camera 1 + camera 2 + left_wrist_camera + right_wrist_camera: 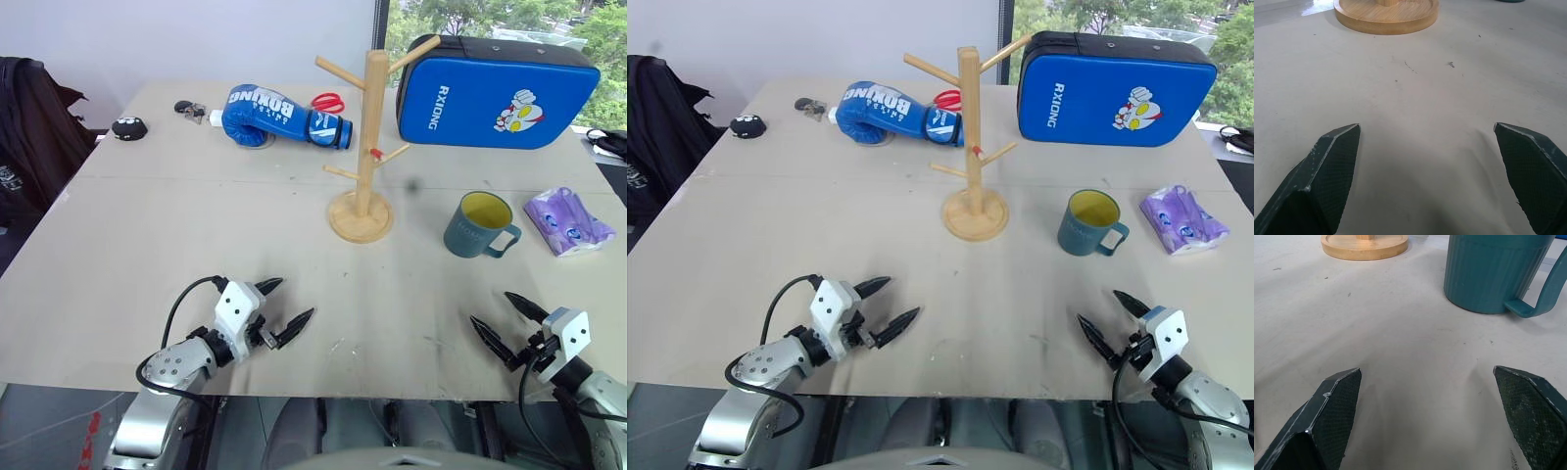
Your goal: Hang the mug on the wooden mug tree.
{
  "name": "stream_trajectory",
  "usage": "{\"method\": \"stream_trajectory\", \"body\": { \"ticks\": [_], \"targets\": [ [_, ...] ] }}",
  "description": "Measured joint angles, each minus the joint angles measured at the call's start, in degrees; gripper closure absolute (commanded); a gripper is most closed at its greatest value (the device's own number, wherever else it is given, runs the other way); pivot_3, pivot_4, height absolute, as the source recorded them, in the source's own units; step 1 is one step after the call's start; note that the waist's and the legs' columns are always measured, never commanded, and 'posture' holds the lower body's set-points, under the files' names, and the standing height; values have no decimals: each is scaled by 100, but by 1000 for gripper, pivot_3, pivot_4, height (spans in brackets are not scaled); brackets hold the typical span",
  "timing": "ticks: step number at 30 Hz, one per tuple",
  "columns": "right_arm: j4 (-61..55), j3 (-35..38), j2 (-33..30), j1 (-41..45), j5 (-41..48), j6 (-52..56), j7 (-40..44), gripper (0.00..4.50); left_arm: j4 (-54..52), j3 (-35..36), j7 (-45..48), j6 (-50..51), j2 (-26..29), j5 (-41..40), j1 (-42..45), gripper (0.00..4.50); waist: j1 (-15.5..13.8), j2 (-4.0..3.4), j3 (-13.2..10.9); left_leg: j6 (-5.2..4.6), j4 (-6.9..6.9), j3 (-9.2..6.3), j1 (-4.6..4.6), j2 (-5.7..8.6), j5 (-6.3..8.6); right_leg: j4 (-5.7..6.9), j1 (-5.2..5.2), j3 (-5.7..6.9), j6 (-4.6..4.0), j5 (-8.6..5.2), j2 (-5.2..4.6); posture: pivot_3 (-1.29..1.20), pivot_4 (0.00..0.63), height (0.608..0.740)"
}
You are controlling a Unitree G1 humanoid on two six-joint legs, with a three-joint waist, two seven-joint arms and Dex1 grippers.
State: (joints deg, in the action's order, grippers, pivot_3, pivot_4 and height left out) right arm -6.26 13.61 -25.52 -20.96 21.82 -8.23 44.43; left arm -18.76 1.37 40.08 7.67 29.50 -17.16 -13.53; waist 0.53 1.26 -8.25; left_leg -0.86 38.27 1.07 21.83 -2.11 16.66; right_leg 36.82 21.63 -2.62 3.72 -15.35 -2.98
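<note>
The mug's round body (pixel 471 229) is wider than the gap between my open fingers, so my right gripper next needs to grab the mug by its slim handle (pixel 511 240).
The teal mug (pixel 477 225) with a yellow inside stands upright on the table, right of centre, its handle (pixel 506 242) turned toward the near right. Left of it stands the wooden mug tree (pixel 363 147), a pole with angled pegs on a round base (pixel 360 217). My left gripper (pixel 277 310) hovers open near the table's front edge on the left, empty. Over the front right edge my right gripper (pixel 502 326) is open and empty, a good way short of the mug (pixel 1493 271). The tree's base (pixel 1386 14) lies ahead of the left fingers.
A blue boxing glove (pixel 284 117) and red scissors (pixel 329 102) lie at the back of the table, behind the tree. A blue kick pad (pixel 495 91) stands at the back right. A purple tissue pack (pixel 567 221) lies right of the mug. A small black object (pixel 128 127) sits far left.
</note>
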Motion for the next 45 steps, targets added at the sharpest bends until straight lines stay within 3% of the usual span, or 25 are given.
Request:
{"method": "stream_trajectory", "body": {
  "ticks": [23, 27, 28, 34, 41, 45],
  "targets": [
    [35, 1, 11, 209, -43, 100, -329, 129, 0, 38, 0, 31, -1, -9, 164, 0, 0, 0, 0, 0, 0, 0, 0, 0, 0, 0, 0, 0, 0, 0, 0, 0, 150, 737],
    [64, 90, 136, 486, -100, 465, -891, 129, -89, 27, 142, 156, 66, -112, 209, 0, 4, 0, 0, 0, 1, 0, 0, 0, 0, 2, 1, 0, 0, 0, 1, 0, 150, 737],
    [116, 145, 253, 839, -204, 780, -1450, 129, -306, -27, 283, 358, 139, -311, 415, 0, 7, 0, 0, 0, 2, -1, 0, 1, 0, 4, 1, 0, 0, 1, 0, 0, 150, 737],
    [480, 262, 617, 1806, -422, 1318, -2591, 129, -1286, -384, 483, 1230, 313, -1004, 1393, 0, -1, -5, 1, 2, 3, -6, 7, 3, -1, 3, 3, 2, 0, 1, 1, 0, 150, 737],
    [854, 305, 787, 2344, -498, 1304, -2998, 129, -1675, -715, 425, 1724, 398, -1106, 1849, 0, 22, -11, -2, 2, 1, -3, 8, 4, -1, 1, 5, -2, 1, 1, 2, 0, 150, 737],
    [972, 306, 797, 2487, -554, 1263, -3107, 1420, -1676, -836, 318, 1767, 349, -1097, 1906, 0, 20, -11, -2, 2, 3, -2, 7, 4, -1, 2, 4, -2, 2, 2, 2, 0, 150, 737]
  ]
}}
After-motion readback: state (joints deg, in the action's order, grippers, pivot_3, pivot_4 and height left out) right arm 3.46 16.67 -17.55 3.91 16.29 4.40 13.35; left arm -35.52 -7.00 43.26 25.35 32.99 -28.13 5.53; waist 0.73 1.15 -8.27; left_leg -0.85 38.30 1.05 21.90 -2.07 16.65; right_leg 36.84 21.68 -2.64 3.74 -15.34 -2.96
